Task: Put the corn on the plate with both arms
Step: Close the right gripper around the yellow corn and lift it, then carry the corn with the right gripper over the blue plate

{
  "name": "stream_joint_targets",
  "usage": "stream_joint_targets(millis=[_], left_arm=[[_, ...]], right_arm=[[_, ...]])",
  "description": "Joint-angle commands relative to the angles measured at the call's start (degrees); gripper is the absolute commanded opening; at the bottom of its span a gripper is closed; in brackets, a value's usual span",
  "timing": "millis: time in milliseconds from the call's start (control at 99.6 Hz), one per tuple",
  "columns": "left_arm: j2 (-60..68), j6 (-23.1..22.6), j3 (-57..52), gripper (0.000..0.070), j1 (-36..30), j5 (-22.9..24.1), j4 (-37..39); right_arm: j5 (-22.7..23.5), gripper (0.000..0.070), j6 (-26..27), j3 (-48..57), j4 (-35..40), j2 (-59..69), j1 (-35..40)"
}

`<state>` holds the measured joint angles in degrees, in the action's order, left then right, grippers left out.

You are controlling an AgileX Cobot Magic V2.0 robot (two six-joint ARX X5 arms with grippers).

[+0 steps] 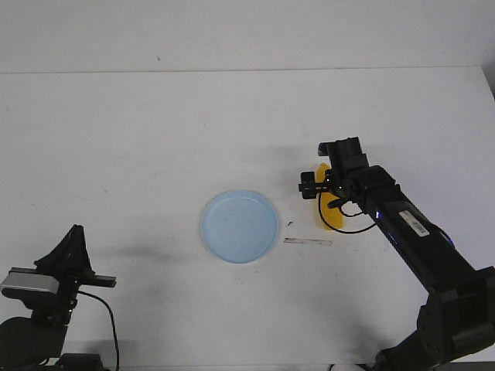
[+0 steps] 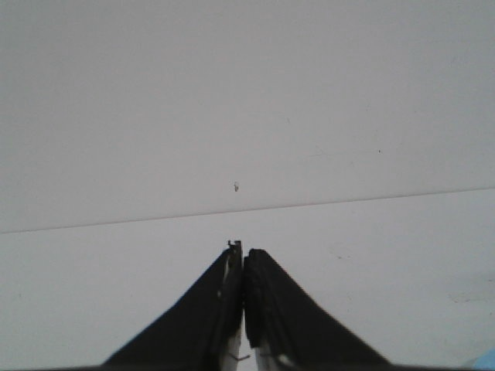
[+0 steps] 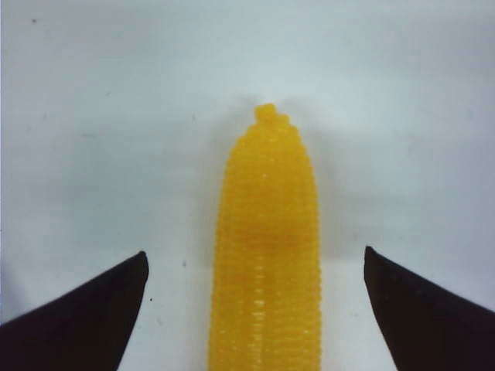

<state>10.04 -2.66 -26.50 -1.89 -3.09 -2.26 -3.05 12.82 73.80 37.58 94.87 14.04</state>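
Observation:
In the right wrist view my fingers are still above the corn's sides, so it is too early to close. My right gripper lowers first, then closes on the corn.
The yellow corn lies on the white table, right of the pale blue plate. My right gripper hovers directly over the corn and hides only its middle part in the front view. In the right wrist view the corn lies lengthwise between the two open fingers, tapered tip pointing away; the fingers stand clear of it on both sides. My left gripper is shut and empty, parked at the near left of the table, far from the plate.
A thin strip of tape or a mark lies on the table between plate and corn, with a small dark speck near it. The table's far edge meets a white wall.

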Motion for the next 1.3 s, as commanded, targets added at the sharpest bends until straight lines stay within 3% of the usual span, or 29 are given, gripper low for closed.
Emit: stream_joint_targets(millis=[0, 291, 552, 773, 974, 1115, 1286], left_arm=[[-0.11, -0.76, -0.42, 0.0002, 0.07, 0.13, 0.63], [-0.11, -0.76, -0.42, 0.0002, 0.07, 0.13, 0.63], [-0.11, -0.76, -0.42, 0.0002, 0.07, 0.13, 0.63], [-0.11, -0.76, -0.42, 0.0001, 0.07, 0.13, 0.63], [-0.11, -0.76, -0.42, 0.0001, 0.07, 0.13, 0.63], [-0.11, -0.76, -0.42, 0.0001, 0.07, 0.13, 0.63], [-0.11, -0.76, -0.42, 0.0002, 0.07, 0.13, 0.63]], right_arm=[[-0.13, 0.0631, 0.92, 1.11, 0.2, 2.25, 0.24], [-0.04, 0.0629, 0.9, 1.03, 1.6, 5.05, 0.22], [0.0, 0.0585, 1.33, 0.31, 2.45, 6.75, -0.04], [-0.02, 0.0405, 1.36, 0.31, 2.69, 7.54, -0.13], [-0.02, 0.0382, 1.36, 0.31, 2.69, 7.54, -0.2], [-0.02, 0.0276, 1.33, 0.31, 2.71, 7.54, -0.24], [-0.02, 0.0276, 1.33, 0.31, 2.71, 7.54, -0.24]])
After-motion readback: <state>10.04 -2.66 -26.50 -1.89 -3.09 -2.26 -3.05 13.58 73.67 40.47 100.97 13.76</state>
